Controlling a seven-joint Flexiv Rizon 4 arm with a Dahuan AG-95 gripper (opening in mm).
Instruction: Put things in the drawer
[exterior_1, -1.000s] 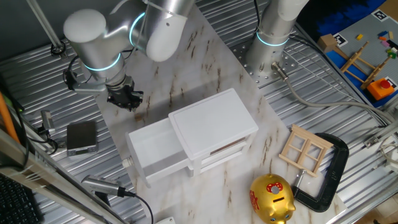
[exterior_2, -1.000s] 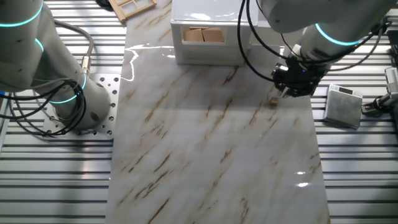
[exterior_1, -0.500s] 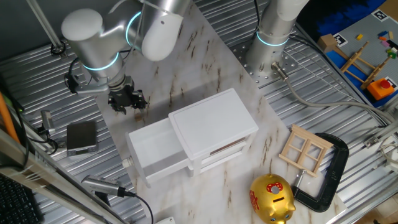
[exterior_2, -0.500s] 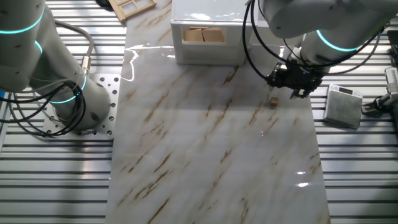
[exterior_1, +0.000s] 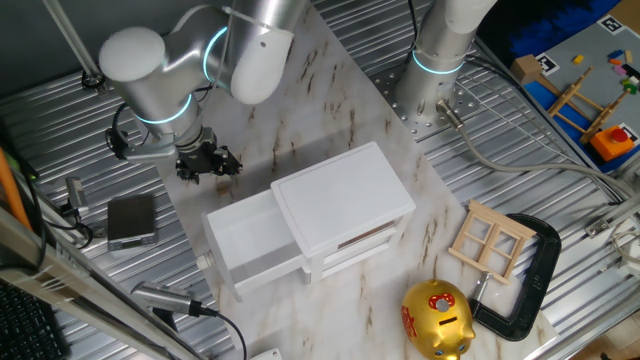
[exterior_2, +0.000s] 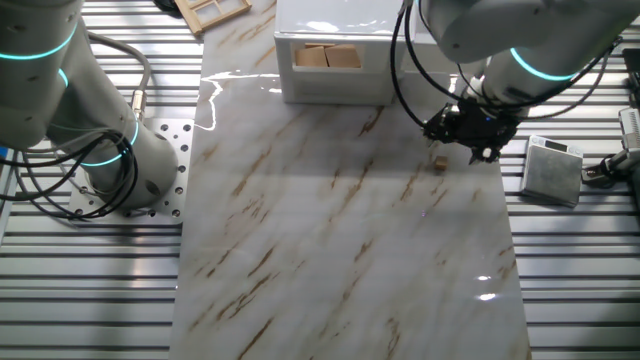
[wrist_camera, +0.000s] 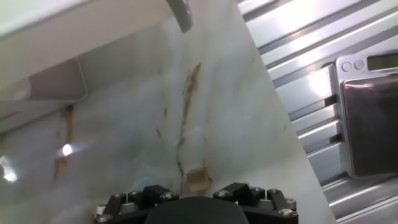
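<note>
The small tan block has to be put away in the drawer (exterior_1: 243, 247), so my gripper should grab the block by its opposite sides next.
The white cabinet (exterior_1: 342, 200) stands on the marble table with its drawer (exterior_1: 243, 247) pulled open, and the round knob (exterior_1: 203, 262) faces left. In the other fixed view an opening in the cabinet's body (exterior_2: 330, 45) holds two wooden blocks (exterior_2: 328, 57). A small wooden block (exterior_2: 439, 165) lies on the marble; the hand view shows it (wrist_camera: 199, 179) just ahead of the hand. My gripper (exterior_1: 206, 163) hovers close above that block, with its jaws spread wide and empty; it also shows in the other fixed view (exterior_2: 465, 135) and the hand view (wrist_camera: 194, 196).
A grey box-shaped device (exterior_1: 131, 220) (exterior_2: 552, 170) lies on the slatted metal beside the marble, near the gripper. A wooden window frame (exterior_1: 490, 240), a gold piggy bank (exterior_1: 437, 318) and a black clamp (exterior_1: 530, 280) lie right of the cabinet. A second arm's base (exterior_1: 435, 70) stands behind.
My gripper has turned about its axis and shifted slightly above the small block. The block has stayed in place on the marble, and the drawer is unchanged.
</note>
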